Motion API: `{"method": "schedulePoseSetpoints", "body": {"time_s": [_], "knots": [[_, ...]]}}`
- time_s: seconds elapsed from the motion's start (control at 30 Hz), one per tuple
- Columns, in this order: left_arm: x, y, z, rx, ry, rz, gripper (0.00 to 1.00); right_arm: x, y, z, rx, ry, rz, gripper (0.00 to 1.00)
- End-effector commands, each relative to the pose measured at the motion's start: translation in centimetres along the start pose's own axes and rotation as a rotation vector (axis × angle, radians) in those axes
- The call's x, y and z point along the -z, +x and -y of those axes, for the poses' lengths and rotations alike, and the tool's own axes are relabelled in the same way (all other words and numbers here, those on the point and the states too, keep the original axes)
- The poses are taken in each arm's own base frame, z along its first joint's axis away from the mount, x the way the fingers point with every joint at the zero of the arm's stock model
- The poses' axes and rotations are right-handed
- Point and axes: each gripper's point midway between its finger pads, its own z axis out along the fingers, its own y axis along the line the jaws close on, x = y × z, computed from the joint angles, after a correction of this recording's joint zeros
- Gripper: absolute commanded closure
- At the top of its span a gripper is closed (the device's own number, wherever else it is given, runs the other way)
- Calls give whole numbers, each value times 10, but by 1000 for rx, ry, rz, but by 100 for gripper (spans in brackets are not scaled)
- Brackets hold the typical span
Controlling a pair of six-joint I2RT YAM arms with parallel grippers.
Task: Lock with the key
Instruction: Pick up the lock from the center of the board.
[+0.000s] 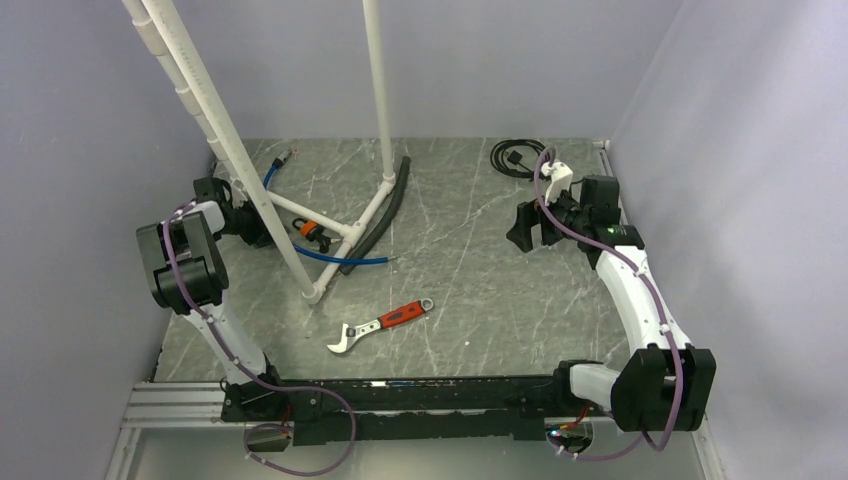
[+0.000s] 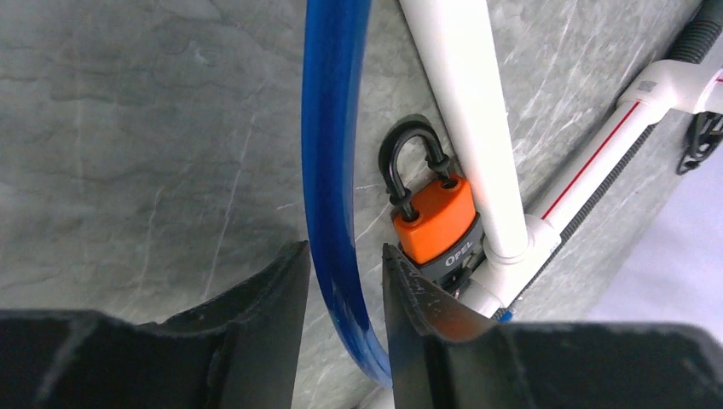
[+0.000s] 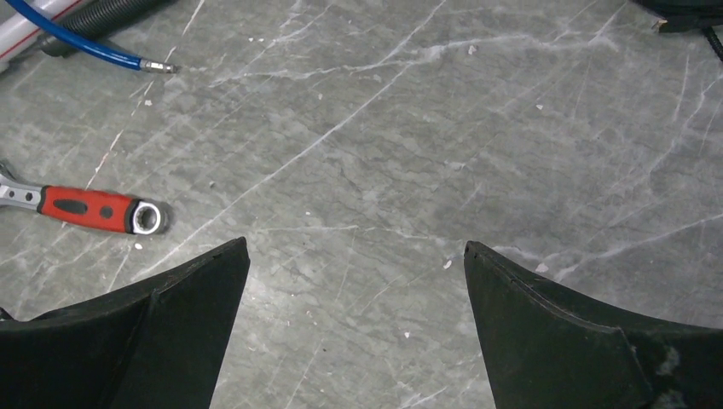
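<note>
My left gripper's fingers are apart, with table showing beside the blue hose, so the hose would stay where it lies if I lifted the gripper now.
An orange padlock [image 2: 436,223] with a black shackle and a grey base marked OPEL lies against the white pipe frame [image 2: 465,111]; it also shows in the top view [image 1: 312,232]. I cannot make out the key; the padlock's base is partly hidden behind one fingertip [image 2: 409,273]. My left gripper [image 2: 345,249] is narrowly open just short of the padlock, and a blue hose [image 2: 332,170] runs through the gap between its fingers. In the top view the left gripper [image 1: 238,212] sits behind the slanted pipe. My right gripper [image 3: 355,247] is wide open and empty above bare table, at the right in the top view [image 1: 532,228].
A red-handled wrench [image 1: 380,324] lies mid-table, also in the right wrist view [image 3: 94,209]. A black corrugated hose [image 1: 385,215] lies beside the pipe frame [image 1: 250,180]. A coiled black cable [image 1: 515,158] lies at the back right. Walls close in on both sides.
</note>
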Motion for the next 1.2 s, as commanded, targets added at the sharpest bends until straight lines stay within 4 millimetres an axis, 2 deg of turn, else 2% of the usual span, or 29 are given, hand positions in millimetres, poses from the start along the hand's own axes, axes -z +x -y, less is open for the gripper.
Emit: {"method": "schedulePoseSetpoints", "body": {"time_s": [0.0,0.1,0.23,0.4,0.57,0.77,1.0,1.17], "knots": [[-6,-4,16,27,87,-4,60,5,-38,-2,20,-8,94,0],[-5,-5,19,23,105,-3,72,6,-46,-4,5,-17,115,0],[11,-16,37,-40,146,50,99,8,-56,-7,-6,-30,145,0],[40,-28,70,-130,217,105,100,12,-71,-10,4,-42,183,0],[74,-25,130,-344,372,113,100,15,-89,-12,-5,-69,194,0],[103,-23,181,-584,451,140,100,26,-114,-27,75,-146,261,0],[130,-16,220,-804,510,161,100,30,-136,-45,187,-283,295,0],[148,-4,233,-987,559,133,100,21,-161,-65,273,-347,318,0]]}}
